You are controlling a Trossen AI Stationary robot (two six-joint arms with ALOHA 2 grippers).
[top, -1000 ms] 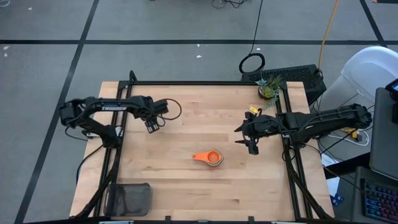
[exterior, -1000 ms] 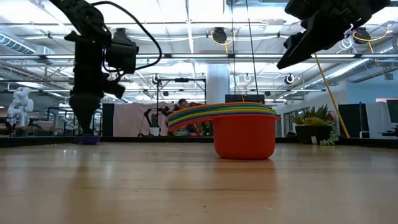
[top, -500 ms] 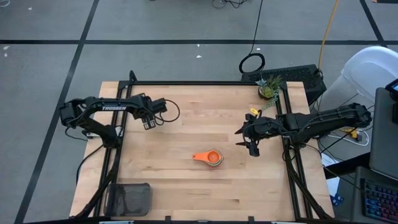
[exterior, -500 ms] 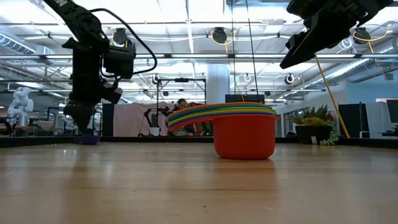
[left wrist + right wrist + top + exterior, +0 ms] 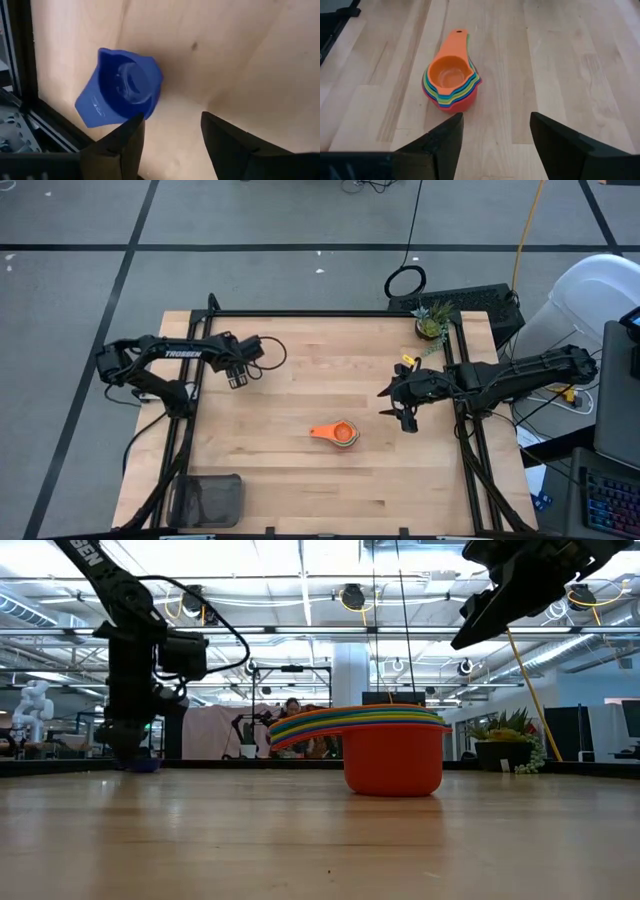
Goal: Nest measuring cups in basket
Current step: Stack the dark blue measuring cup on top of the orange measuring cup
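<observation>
My left gripper picks up the blue cup (image 5: 125,87) by its rim (image 5: 155,75) next, to nest it with the other measuring cups.
A nested stack of measuring cups (image 5: 342,434) (image 5: 451,82) stands on its red bottom cup (image 5: 393,760) mid-table, orange cup innermost, handles toward the table's left. A single blue cup (image 5: 125,87) stands on its base near the left frame rail. My left gripper (image 5: 172,135) (image 5: 238,379) hovers open just above and beside it, touching nothing. The right gripper (image 5: 495,135) (image 5: 402,417) waits open, raised, to the right of the stack. The dark basket (image 5: 207,500) sits at the near left corner.
A black frame rail (image 5: 20,75) runs close behind the blue cup. A small potted plant (image 5: 431,323) stands at the far right corner. Bare wood lies between the stack and the basket.
My left gripper has moved a little toward the table's left edge and sunk lower over the blue cup. The stack and the right arm have kept still.
</observation>
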